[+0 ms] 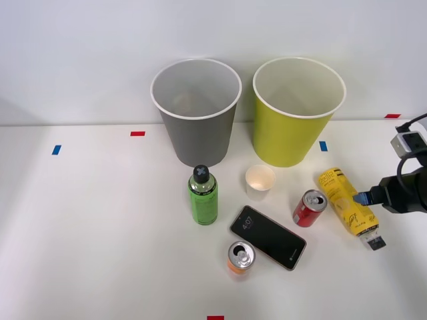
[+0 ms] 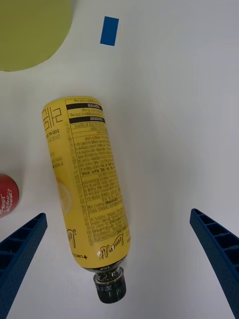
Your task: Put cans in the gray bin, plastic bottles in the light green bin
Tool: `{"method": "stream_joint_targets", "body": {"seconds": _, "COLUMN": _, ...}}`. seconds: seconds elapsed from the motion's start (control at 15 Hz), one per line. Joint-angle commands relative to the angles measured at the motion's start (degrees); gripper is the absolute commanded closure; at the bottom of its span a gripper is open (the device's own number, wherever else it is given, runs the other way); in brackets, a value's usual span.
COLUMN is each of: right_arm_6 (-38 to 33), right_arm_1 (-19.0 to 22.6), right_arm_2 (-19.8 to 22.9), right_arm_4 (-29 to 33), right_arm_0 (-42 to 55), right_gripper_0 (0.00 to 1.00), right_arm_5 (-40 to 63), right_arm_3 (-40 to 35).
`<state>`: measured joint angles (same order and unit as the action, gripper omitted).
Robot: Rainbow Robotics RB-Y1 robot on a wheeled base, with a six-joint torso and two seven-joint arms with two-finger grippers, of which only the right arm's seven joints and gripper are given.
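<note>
My right gripper grabs the yellow plastic bottle by its labelled body (image 1: 346,201) next, to put it in the light green bin (image 1: 293,133).
The yellow lemon-labelled plastic bottle (image 1: 345,202) (image 2: 84,184) lies on its side on the white table, dark cap (image 2: 110,288) toward the table's front. My right gripper (image 1: 365,198) (image 2: 118,215) hovers over it, open, one blue finger (image 2: 22,249) on each side of the bottle, not touching it. The red can (image 1: 309,208) (image 2: 7,195) stands just left of the bottle. The orange can (image 1: 240,257) stands nearer the front. The green bottle (image 1: 203,195) stands upright before the gray bin (image 1: 195,127). The light green bin (image 1: 293,133) (image 2: 25,35) stands to that bin's right.
A white paper cup (image 1: 259,181) stands in front of the light green bin. A dark phone (image 1: 268,237) lies between the two cans. Small blue tape (image 1: 323,145) (image 2: 109,31) and red tape (image 1: 137,133) marks dot the table.
</note>
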<state>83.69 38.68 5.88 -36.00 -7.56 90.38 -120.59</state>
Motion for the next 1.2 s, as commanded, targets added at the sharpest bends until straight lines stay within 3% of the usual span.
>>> {"method": "stream_joint_targets", "body": {"seconds": 0.07, "right_arm_6": -0.19, "right_arm_1": 0.08, "right_arm_2": -3.78, "right_arm_4": 1.37, "right_arm_0": -3.69, "right_gripper_0": 0.00, "right_arm_5": -2.93, "right_arm_3": 6.60}}
{"method": "stream_joint_targets", "body": {"seconds": 0.6, "right_arm_6": -0.28, "right_arm_1": 0.08, "right_arm_2": -11.95, "right_arm_4": 2.69, "right_arm_0": -9.93, "right_gripper_0": 0.00, "right_arm_5": -5.92, "right_arm_3": 15.39}}
{"method": "stream_joint_targets", "body": {"seconds": 1.2, "right_arm_6": 0.07, "right_arm_1": -3.26, "right_arm_2": -14.67, "right_arm_4": 4.18, "right_arm_0": -16.17, "right_gripper_0": 0.00, "right_arm_5": -8.29, "right_arm_3": 25.67}}
